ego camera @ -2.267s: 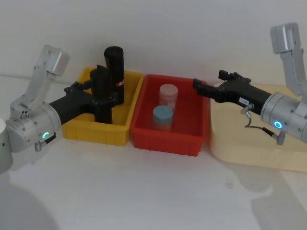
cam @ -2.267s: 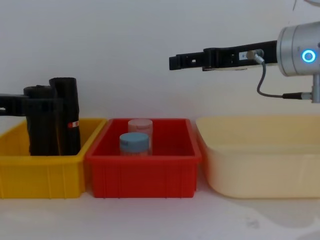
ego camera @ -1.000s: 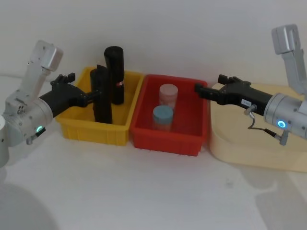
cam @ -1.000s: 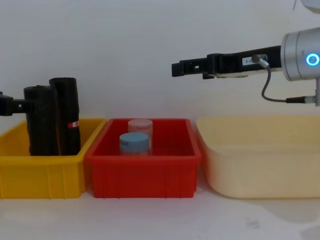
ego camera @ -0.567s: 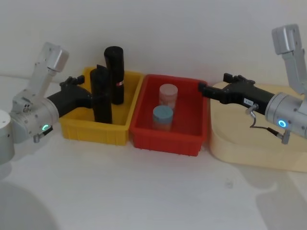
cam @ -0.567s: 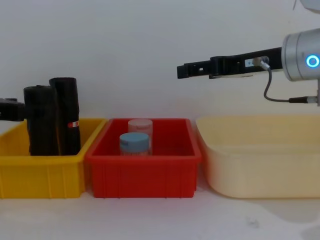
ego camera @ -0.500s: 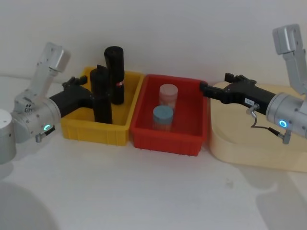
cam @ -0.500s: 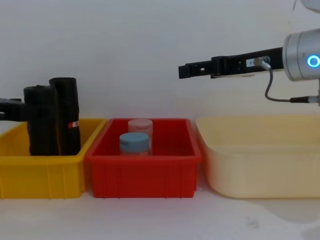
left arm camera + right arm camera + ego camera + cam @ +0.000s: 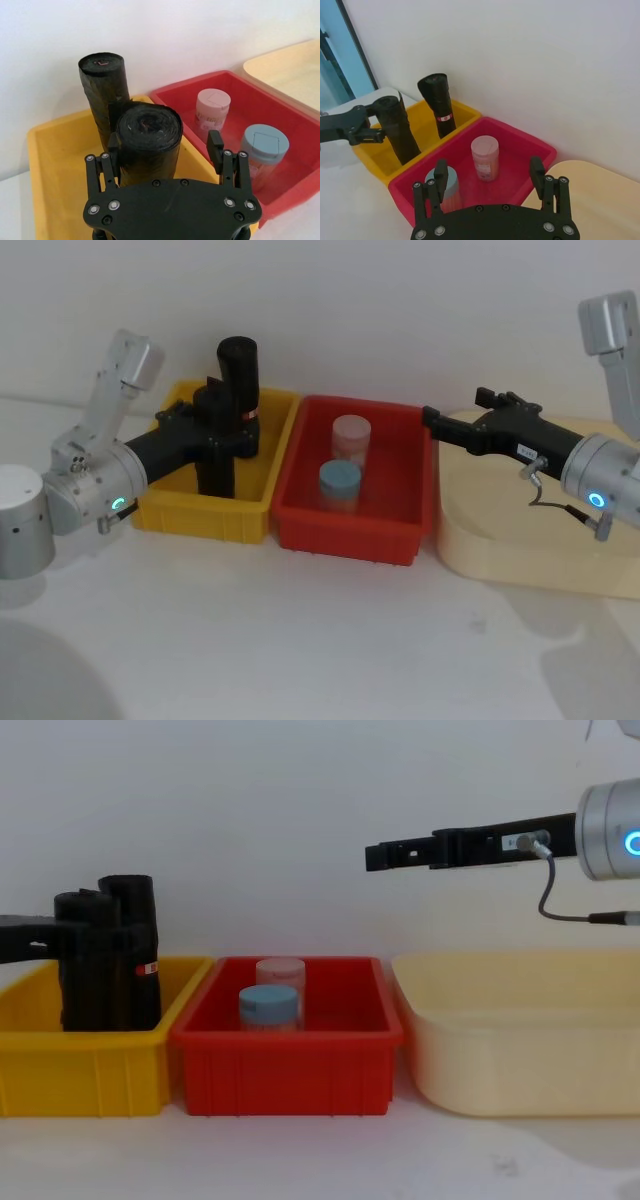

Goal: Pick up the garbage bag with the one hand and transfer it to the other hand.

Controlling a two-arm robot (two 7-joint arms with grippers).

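Note:
I should grab the garbage bag by its upper part (image 9: 87,916) with my left gripper. That leaves the garbage bag's lower part (image 9: 88,1002) free for the other hand.
The garbage bag (image 9: 149,137), a plain matte black roll, stands upright in the yellow bin (image 9: 180,512). My left gripper (image 9: 164,147), on the green-lamp arm, is open and straddles the roll's upper part. One finger lies against its side and the other stands a little off it. The chest view has the bag (image 9: 85,985) with the left gripper (image 9: 92,932) across its top. My right gripper (image 9: 432,421), on the blue-ring arm, hovers open over the gap between the red bin and the beige tub, holding nothing.
A taller black roll (image 9: 240,390) with a red-and-white label stands just behind the bag in the same bin. The red bin (image 9: 345,535) holds a pink-lidded jar (image 9: 351,437) and a blue-lidded jar (image 9: 340,485). A beige tub (image 9: 520,560) sits at the right.
My left gripper came forward to the roll and now straddles it. My right gripper drifted slightly to the right. The roll has moved slightly to the right.

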